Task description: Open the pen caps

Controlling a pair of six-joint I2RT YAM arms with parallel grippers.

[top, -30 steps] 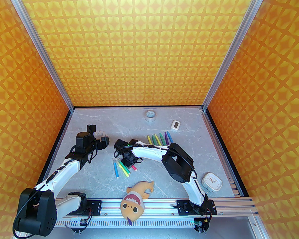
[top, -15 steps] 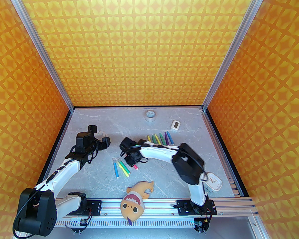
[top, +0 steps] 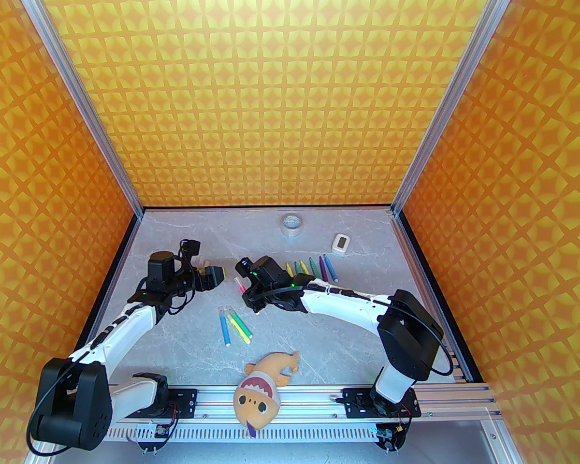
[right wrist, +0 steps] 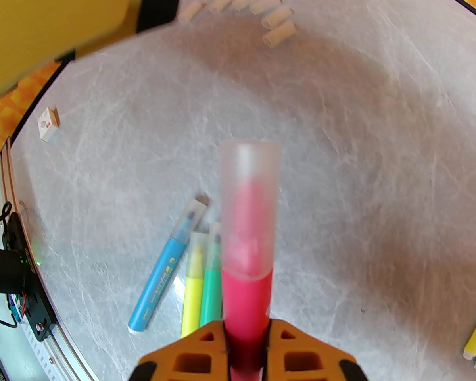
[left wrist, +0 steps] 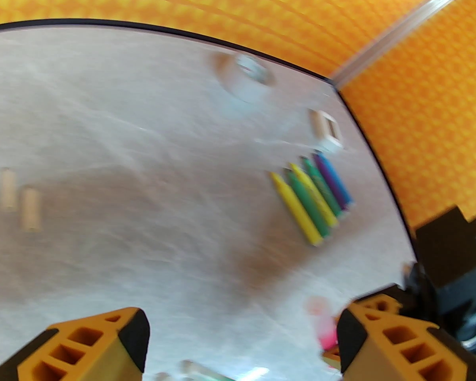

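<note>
The left gripper reaches the pink marker next and grabs its translucent pen cap, away from the pink body, to pull the cap off and open the marker.
My right gripper is shut on a pink marker and holds it above the table. Its translucent pen cap is on, pointing away from the wrist. From above, the right gripper aims the capped end toward my left gripper. The left gripper stands open a short way from that end, nothing between its fingers. Three capped markers, blue, yellow and green, lie below. Several loose caps lie beyond. Several uncapped markers lie in a row.
A roll of tape and a small white timer sit near the back wall. A plush shark lies at the front rail. The right arm's elbow stands high at the right.
The right gripper has lifted the pink marker off the table and swung its capped end toward the left. The left gripper has moved right toward it and its jaws have narrowed slightly.
</note>
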